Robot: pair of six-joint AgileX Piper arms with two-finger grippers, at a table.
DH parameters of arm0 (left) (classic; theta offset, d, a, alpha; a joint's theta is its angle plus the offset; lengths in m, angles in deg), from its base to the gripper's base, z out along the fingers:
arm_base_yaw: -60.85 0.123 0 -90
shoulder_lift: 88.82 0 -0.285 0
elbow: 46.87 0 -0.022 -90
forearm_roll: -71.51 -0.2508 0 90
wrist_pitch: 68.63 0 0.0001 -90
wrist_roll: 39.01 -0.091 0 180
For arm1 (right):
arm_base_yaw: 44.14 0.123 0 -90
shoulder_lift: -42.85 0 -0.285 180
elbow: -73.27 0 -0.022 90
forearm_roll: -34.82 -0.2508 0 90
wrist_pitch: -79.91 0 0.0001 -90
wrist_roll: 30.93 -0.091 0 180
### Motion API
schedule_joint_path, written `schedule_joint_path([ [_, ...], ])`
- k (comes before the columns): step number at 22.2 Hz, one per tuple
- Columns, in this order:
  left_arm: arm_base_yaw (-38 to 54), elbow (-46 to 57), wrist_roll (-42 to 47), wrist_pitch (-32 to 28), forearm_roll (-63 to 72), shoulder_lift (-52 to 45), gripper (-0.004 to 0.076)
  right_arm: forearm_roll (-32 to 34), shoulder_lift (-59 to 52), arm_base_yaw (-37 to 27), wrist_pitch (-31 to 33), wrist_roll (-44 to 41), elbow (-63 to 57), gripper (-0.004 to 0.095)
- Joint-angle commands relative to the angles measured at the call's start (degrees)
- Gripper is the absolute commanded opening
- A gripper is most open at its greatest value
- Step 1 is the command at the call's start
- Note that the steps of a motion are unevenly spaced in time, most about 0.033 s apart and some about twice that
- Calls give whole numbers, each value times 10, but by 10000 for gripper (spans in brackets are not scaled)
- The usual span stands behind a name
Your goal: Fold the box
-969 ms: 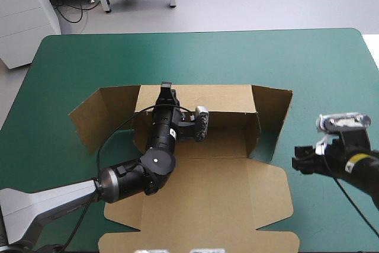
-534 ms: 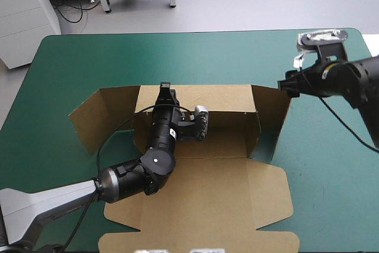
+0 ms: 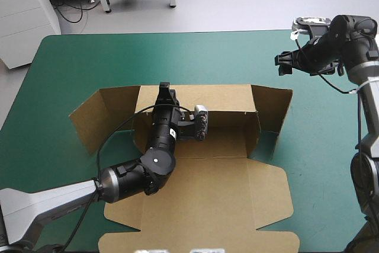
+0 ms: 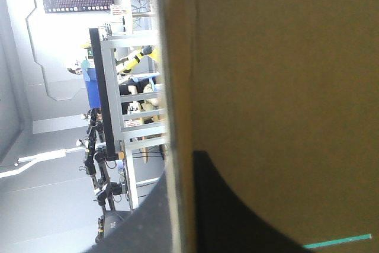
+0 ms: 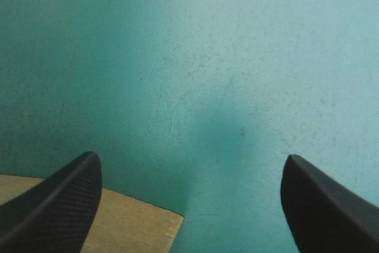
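Note:
My right gripper will next grab the side flap by its top edge [image 3: 273, 88] to fold the brown box's side up to stand.
The brown box [image 3: 219, 170] lies in the middle of the table with its back wall [image 3: 219, 98] raised and a side flap standing at each end. My left gripper [image 3: 166, 92] is at the top edge of the back wall, near its left end. In the left wrist view its black fingers [image 4: 237, 217] sit on either side of the board's edge [image 4: 177, 87], shut on it. My right gripper [image 3: 282, 63] hangs above the far right of the table, beyond the right flap [image 3: 275, 111]. It stands open [image 5: 189, 158] over the teal-green cover, with a corner of board [image 5: 118, 223] under it.
The box's flat lid panel [image 3: 201, 223] with its tabs reaches toward the table's front edge. The left flap [image 3: 100, 114] leans outward. A band of teal-green cover [image 3: 177, 57] runs between the back wall and the table's far edge.
My right arm has swung from the near right side of the table up to the far right corner, past the right flap. The left arm and the box have not moved.

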Motion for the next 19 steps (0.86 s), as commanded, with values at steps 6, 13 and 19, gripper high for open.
schedule_joint_path([
  [6, -5, -10, 7, 10, -26, -21, -32, -26, -56, -6, -3, 65, -84, 759],
  [13, -5, -10, 7, 10, -26, -21, -32, -67, -147, -6, -77, 124, -218, 740],
  [19, -5, -10, 7, 10, -26, -21, -32, -132, -207, -6, -119, 193, -324, 715],
])
